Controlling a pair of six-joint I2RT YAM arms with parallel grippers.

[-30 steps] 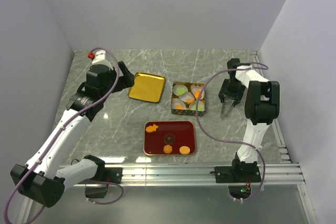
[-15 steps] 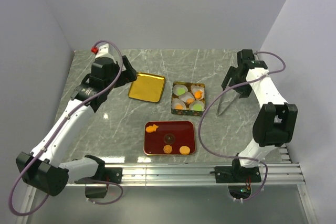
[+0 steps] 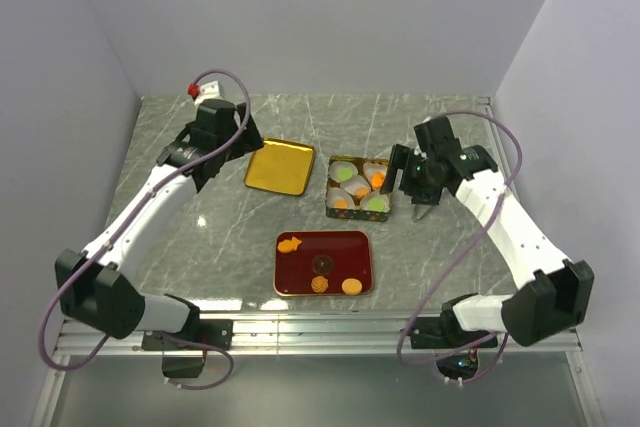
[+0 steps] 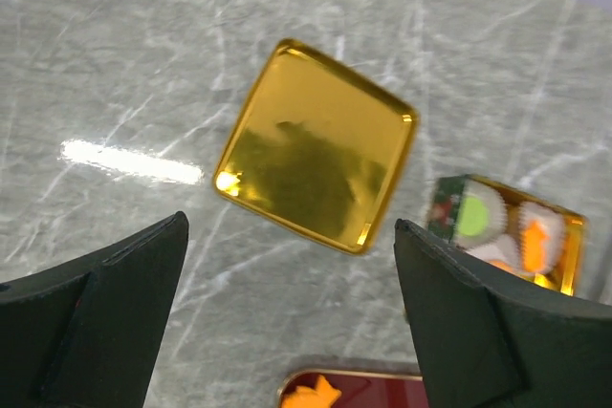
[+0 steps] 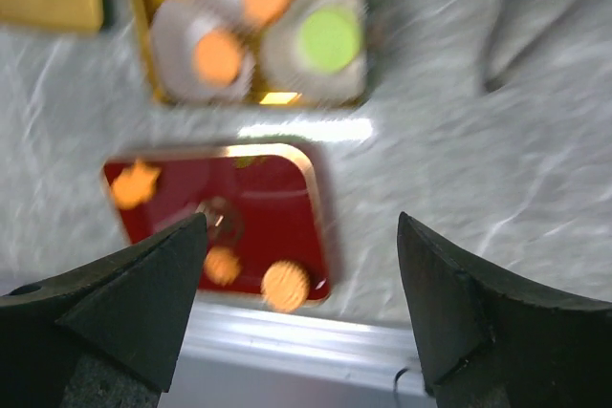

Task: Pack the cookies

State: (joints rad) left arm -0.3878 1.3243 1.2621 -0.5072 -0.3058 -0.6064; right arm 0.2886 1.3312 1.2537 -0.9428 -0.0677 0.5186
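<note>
My left gripper will next grab the gold lid [image 4: 316, 160] by its edge opposite the tin to hand it over. The lid's tin-side edge stays free.
Several cookies lie on the red tray [image 3: 323, 263]: an orange fish [image 3: 289, 244], a brown disc [image 3: 322, 264], a swirl disc [image 3: 318, 286] and an orange disc [image 3: 351, 286]. More cookies, green [image 5: 330, 37] and orange [image 5: 219, 54], sit in white paper cups inside the square tin [image 3: 359, 188]. My left gripper [image 3: 250, 147] hangs open above the gold lid [image 4: 316, 160], holding nothing. My right gripper [image 3: 415, 197] is open and empty just right of the tin. In its wrist view the right gripper [image 5: 301, 222] frames the tray's right end [image 5: 287, 188].
The gold lid [image 3: 280, 167] lies flat to the left of the tin. An aluminium rail [image 3: 320, 327] runs along the near table edge. Grey walls close in the left, back and right sides. Cables loop off both arms.
The right arm rose and came in beside the tin, its jaws wider. The left arm reached farther back and right toward the gold lid.
</note>
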